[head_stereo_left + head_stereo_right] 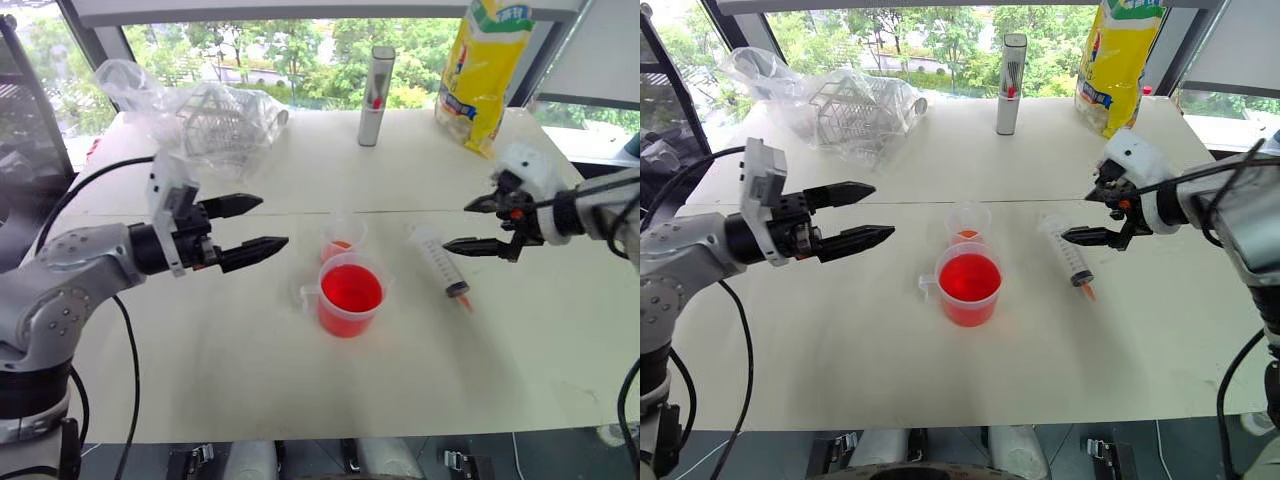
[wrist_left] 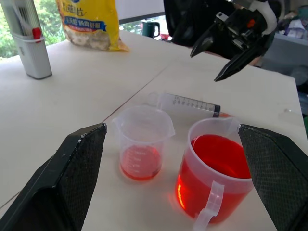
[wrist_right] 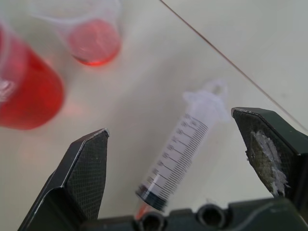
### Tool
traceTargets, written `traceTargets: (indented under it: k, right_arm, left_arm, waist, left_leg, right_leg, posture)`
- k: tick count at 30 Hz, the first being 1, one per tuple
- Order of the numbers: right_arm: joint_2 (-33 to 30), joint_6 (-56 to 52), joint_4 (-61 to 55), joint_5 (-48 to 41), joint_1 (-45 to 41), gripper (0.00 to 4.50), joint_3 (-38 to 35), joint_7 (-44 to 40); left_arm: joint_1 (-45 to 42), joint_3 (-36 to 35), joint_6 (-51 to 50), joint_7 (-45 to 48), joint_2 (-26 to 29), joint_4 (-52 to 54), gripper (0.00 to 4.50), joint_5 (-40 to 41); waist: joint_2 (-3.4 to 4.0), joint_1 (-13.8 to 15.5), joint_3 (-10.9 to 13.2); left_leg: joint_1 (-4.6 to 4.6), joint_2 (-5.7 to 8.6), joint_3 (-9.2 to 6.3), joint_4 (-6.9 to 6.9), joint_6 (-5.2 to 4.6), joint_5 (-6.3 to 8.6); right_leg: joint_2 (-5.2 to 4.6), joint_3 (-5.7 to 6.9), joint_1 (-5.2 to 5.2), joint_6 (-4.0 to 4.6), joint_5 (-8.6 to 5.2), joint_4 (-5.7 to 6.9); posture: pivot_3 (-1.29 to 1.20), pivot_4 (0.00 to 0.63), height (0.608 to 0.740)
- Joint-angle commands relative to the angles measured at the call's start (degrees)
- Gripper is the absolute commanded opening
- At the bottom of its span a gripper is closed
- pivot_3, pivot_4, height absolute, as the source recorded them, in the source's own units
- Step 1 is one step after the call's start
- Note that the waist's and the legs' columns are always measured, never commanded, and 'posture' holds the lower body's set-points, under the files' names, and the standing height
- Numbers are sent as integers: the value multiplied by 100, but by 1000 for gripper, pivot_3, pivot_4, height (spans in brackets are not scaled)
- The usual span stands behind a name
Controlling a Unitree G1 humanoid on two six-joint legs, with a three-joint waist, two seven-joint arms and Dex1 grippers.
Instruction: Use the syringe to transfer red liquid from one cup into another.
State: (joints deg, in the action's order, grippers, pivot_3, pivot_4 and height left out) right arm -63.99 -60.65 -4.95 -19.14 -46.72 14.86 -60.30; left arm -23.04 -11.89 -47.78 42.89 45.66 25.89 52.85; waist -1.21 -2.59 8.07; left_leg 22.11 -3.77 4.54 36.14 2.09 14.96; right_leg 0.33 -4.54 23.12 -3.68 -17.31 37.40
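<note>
The right gripper grabs the syringe around the middle of its body (image 1: 440, 262) next, between its wide rim and thin orange tip (image 1: 466, 301), to transfer the red liquid.
The clear syringe (image 1: 438, 260) lies flat on the white table, orange tip toward me, right of the cups. The larger handled cup (image 1: 350, 295) is nearly full of red liquid (image 1: 350, 289). Just behind it stands the smaller cup (image 1: 343, 238) with a little red liquid (image 2: 140, 165) at its bottom. My right gripper (image 1: 472, 224) hovers open above and just right of the syringe, angled down toward it, holding nothing. In the right wrist view the syringe (image 3: 176, 158) lies between the spread fingers. My left gripper (image 1: 262, 225) hangs open left of the cups, pointing at them, empty.
At the table's back stand a grey-white tube with a red mark (image 1: 376, 96), a yellow bag (image 1: 484, 70) and a crumpled clear plastic bag over a wire rack (image 1: 205, 117). A seam (image 1: 400, 212) runs across the table behind the cups.
</note>
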Motion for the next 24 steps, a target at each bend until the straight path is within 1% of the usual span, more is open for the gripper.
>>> traceTargets:
  k: [1,7,12,14,20,23,24]
  right_arm:
    - [290,-672,552,245,-573,4470,394,80]
    - [1177,-1665,1798,492,-1236,4470,910,488]
    - [1510,-1807,2363,740,-1357,4470,1299,739]
    - [1736,-1858,2610,841,-1373,4470,1419,880]
    - [2152,-1707,3235,1024,-1464,4470,1540,1008]
    - [2298,-1635,3453,1092,-1527,3660,1558,1014]
    - [2320,-1603,3477,1117,-1535,3241,1565,1002]
  left_arm:
    - [-117,9,197,54,-38,50,4500,-96]
    - [-58,28,269,8,-146,120,4500,-187]
    - [60,-11,291,-105,-199,263,4500,-200]
    - [130,-36,313,-163,-214,322,4500,-216]
    - [221,-64,323,-262,-218,420,4500,-218]
    - [231,-76,322,-293,-202,438,4500,-231]
    - [228,-72,326,-298,-193,438,4500,-242]
  waist:
    - [0,6,0]
    - [1,14,0]
    - [1,20,0]
    - [0,15,-1]
    - [0,5,-3]
    - [-1,1,-4]
    - [-1,1,-4]
  left_leg:
    - [4,0,-1,-1,0,0]
    - [10,1,-1,-1,0,0]
    - [14,2,-2,-1,0,0]
    - [15,3,-2,-1,0,0]
    - [14,2,-2,1,0,0]
    - [13,3,-2,3,0,0]
    - [13,3,-2,3,0,0]
  right_leg:
    - [1,0,4,0,0,0]
    - [2,0,11,1,0,5]
    - [1,1,13,0,1,7]
    - [1,1,13,0,1,7]
    - [4,1,18,-1,1,17]
    - [4,1,16,-1,1,17]
    - [4,1,16,-1,1,17]
  posture:
    - [0,150,740]
    - [0,150,740]
    - [0,150,740]
    - [0,150,740]
    - [0,150,740]
    - [0,150,740]
    - [0,150,740]
